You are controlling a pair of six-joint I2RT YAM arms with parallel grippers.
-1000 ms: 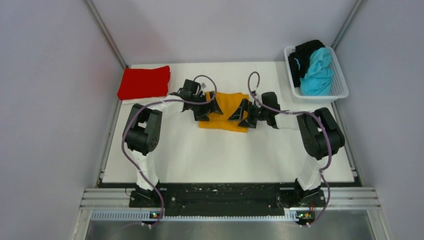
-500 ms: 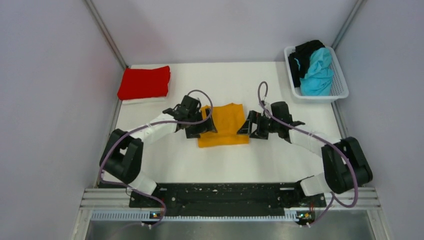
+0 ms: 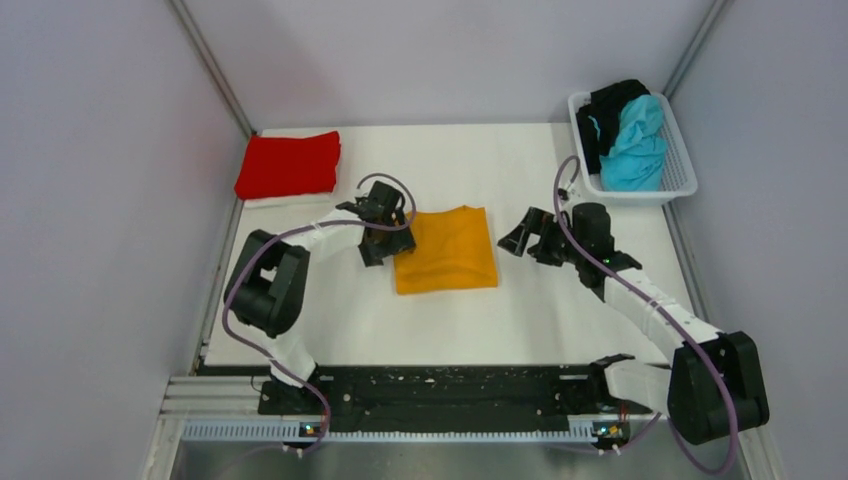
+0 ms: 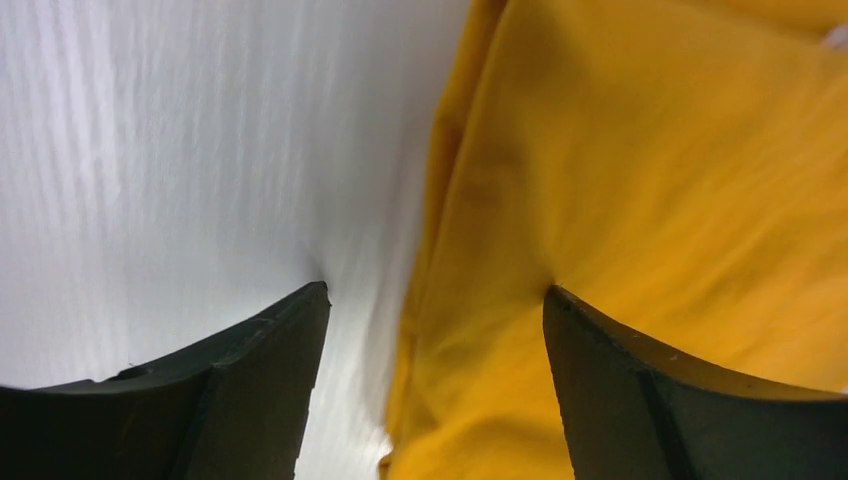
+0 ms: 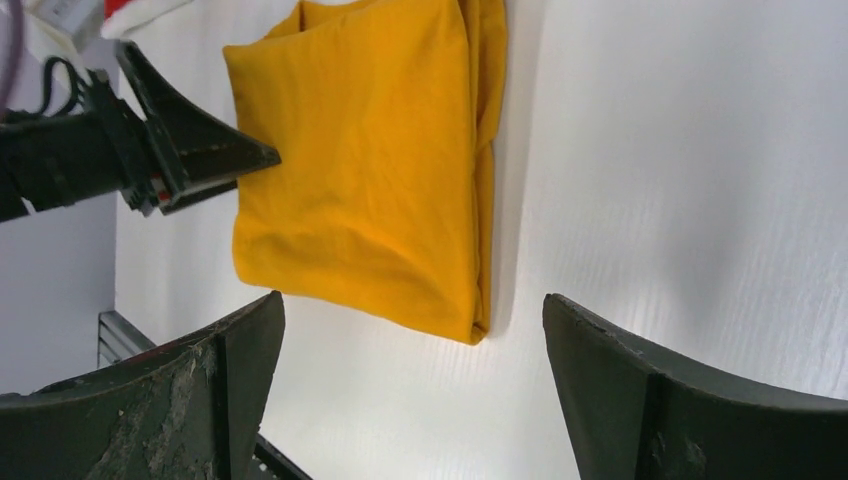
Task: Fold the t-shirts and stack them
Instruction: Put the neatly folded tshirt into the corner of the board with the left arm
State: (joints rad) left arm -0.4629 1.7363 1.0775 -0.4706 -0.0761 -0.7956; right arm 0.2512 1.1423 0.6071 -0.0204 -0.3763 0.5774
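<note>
My left gripper will leave the orange-yellow t-shirt on the tabletop if I lift it now, with its fingers wide apart on either side of the cloth's edge [image 3: 395, 256] [image 4: 417, 306].
The orange-yellow t-shirt [image 3: 447, 249] lies folded in a rough square at mid-table. My left gripper [image 3: 388, 240] is at its left edge, open; in the left wrist view [image 4: 436, 290] one finger is over the white table and the other over the orange cloth [image 4: 620, 180]. My right gripper [image 3: 520, 240] stands open a little to the right of the shirt, touching nothing; the right wrist view [image 5: 412, 297] looks across the whole folded shirt [image 5: 360, 170]. The red t-shirt [image 3: 289, 165] lies folded at the back left. The turquoise t-shirt [image 3: 635, 145] and the black one [image 3: 610, 105] sit crumpled in a basket.
A white basket [image 3: 682, 178] stands at the back right corner. Metal frame posts and grey walls close in the white table [image 3: 450, 320] on three sides. The arm bases sit on a black rail [image 3: 440, 390] at the near edge.
Both grippers have come off the top of the orange shirt and moved apart, the right one clear to the right. The shirt now lies flat and folded, slightly nearer.
</note>
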